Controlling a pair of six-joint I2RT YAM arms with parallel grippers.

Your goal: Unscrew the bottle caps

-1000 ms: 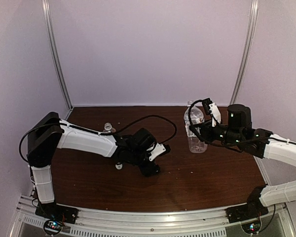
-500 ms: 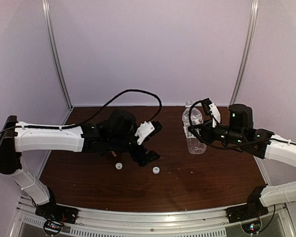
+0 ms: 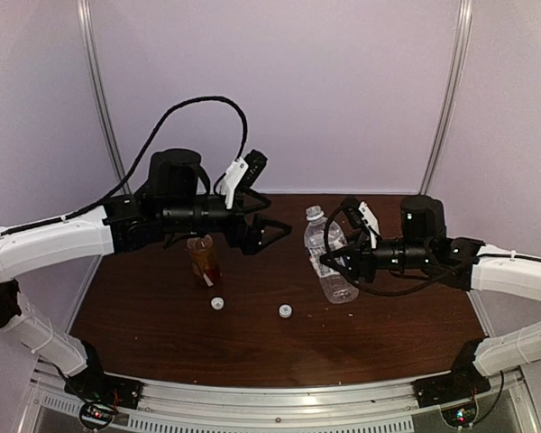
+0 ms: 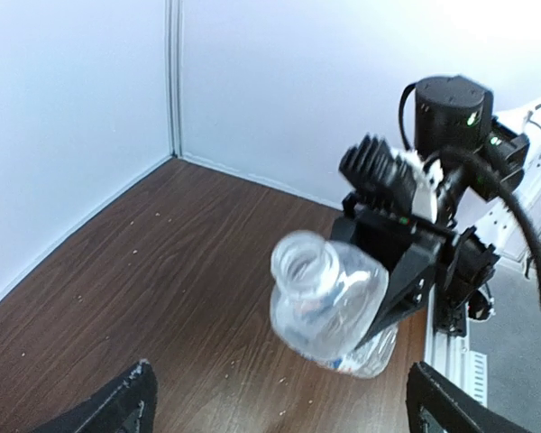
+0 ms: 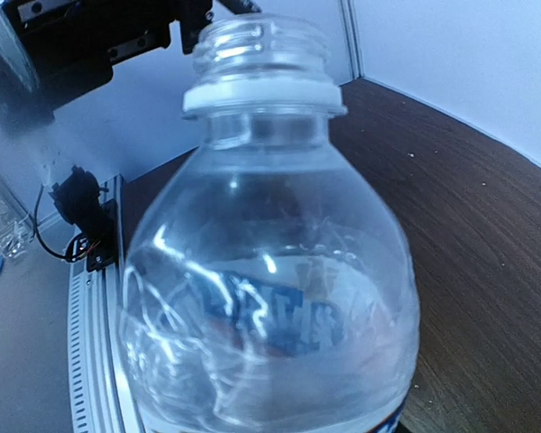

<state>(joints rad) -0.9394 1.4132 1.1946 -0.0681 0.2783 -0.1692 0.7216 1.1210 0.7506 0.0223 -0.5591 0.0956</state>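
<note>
Next, the left gripper grabs the clear bottle by its bare neck while the right gripper holds the bottle's body, to set the bottle upright.
The clear bottle with a blue-white label tilts left above the table, and my right gripper is shut on its body. Its neck is bare, with only a white ring below the thread. My left gripper hangs open and empty, just left of that bottle's neck and apart from it. In the left wrist view its fingertips frame the bottle. The amber bottle stands under my left arm. Two white bottle caps lie loose on the table.
The dark wooden table is closed in by pale walls at the back and both sides. A metal rail runs along the near edge. The left arm's black cable loops high above it.
My left gripper let go of a cap, opened wide, and rose from the table front toward the clear bottle. My right gripper carried that bottle leftward and tilted it.
</note>
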